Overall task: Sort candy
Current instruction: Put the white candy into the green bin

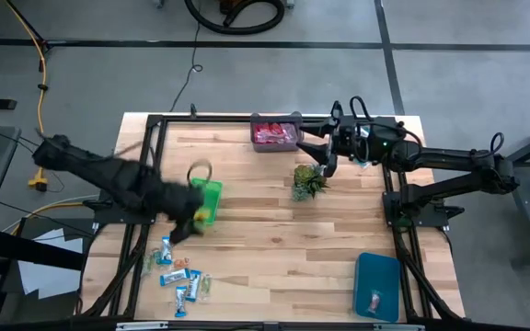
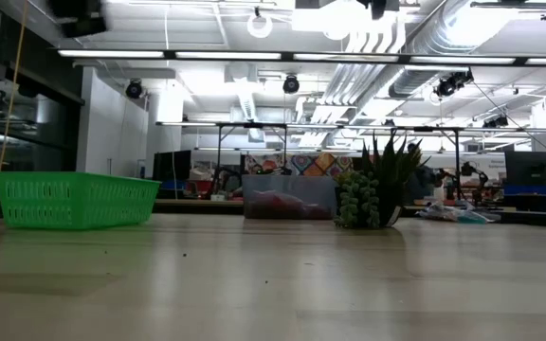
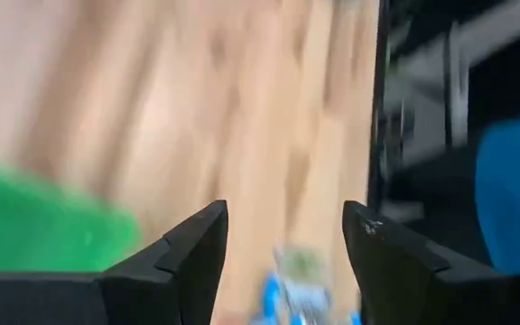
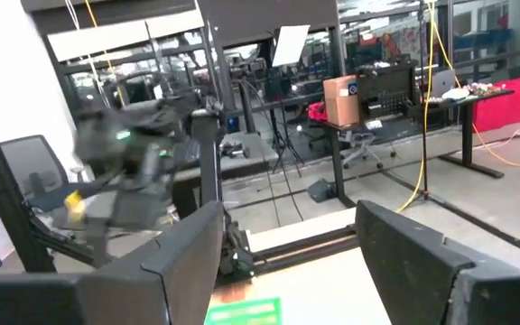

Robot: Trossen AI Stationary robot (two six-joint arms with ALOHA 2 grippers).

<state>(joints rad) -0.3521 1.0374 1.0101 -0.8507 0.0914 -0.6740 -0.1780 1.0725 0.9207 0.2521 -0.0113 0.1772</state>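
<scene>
I need to take hold of the blue-and-white candy by its crimped blue end next with my left gripper, to sort it into the green basket.
Several small wrapped candies, mostly blue-and-white, lie loose on the wooden table near its front left corner; some show in the left wrist view. My left gripper is open and empty, blurred, above the table between the green basket and the candies. My right gripper is open and empty, raised near the table's far edge between the pink bin and the spiky green plant. The pink bin holds red candies. The blue bin holds one candy.
The plant stands right of the table's middle, close under my right arm. The green basket and the pink bin show in the low view. The black frame runs along the table's sides. Bare wood lies in the middle and front.
</scene>
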